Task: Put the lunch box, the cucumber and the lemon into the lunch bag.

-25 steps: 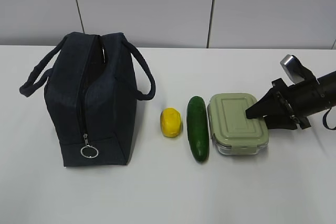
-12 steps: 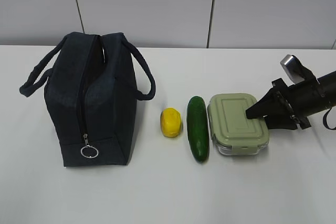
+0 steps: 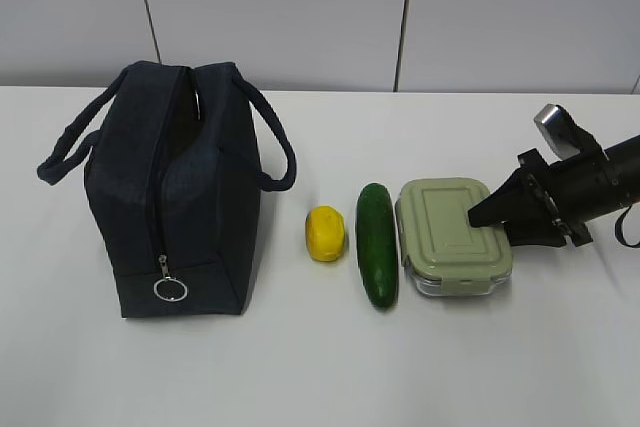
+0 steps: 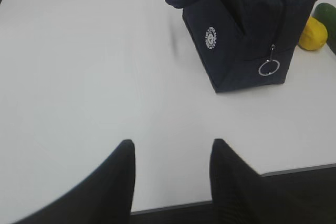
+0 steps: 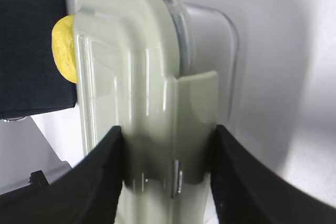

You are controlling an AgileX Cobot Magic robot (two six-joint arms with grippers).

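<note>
The lunch bag must stay open for packing, so my left gripper grabs the fabric edge of its opening next.
The lunch box [image 3: 445, 222], with its sage-green lid, lies flat on the table at the right, next to the dark green cucumber [image 3: 377, 245]. The yellow lemon [image 3: 326, 232] sits left of the cucumber. The navy lunch bag [image 3: 175, 197] stands at the left with its top gaping. My right gripper [image 3: 482, 217] reaches in from the right and is shut on the lunch box's right side; in the right wrist view both fingers press the box [image 5: 136, 77] at the gripper [image 5: 167, 135]. My left gripper [image 4: 170, 148] hangs open and empty over the table's front edge, well away from the bag [image 4: 247, 19].
A white tabletop [image 3: 300, 367] carries everything, with a pale panelled wall behind. The bag's loop handles [image 3: 280, 152] droop to both sides, and a silver ring pull [image 3: 170, 290] hangs at its near end. The table's front edge [image 4: 173, 205] lies under the left fingers.
The right gripper's jaws have drawn in a little onto the lunch box. The bag, lemon, cucumber and both arms stay where they were.
</note>
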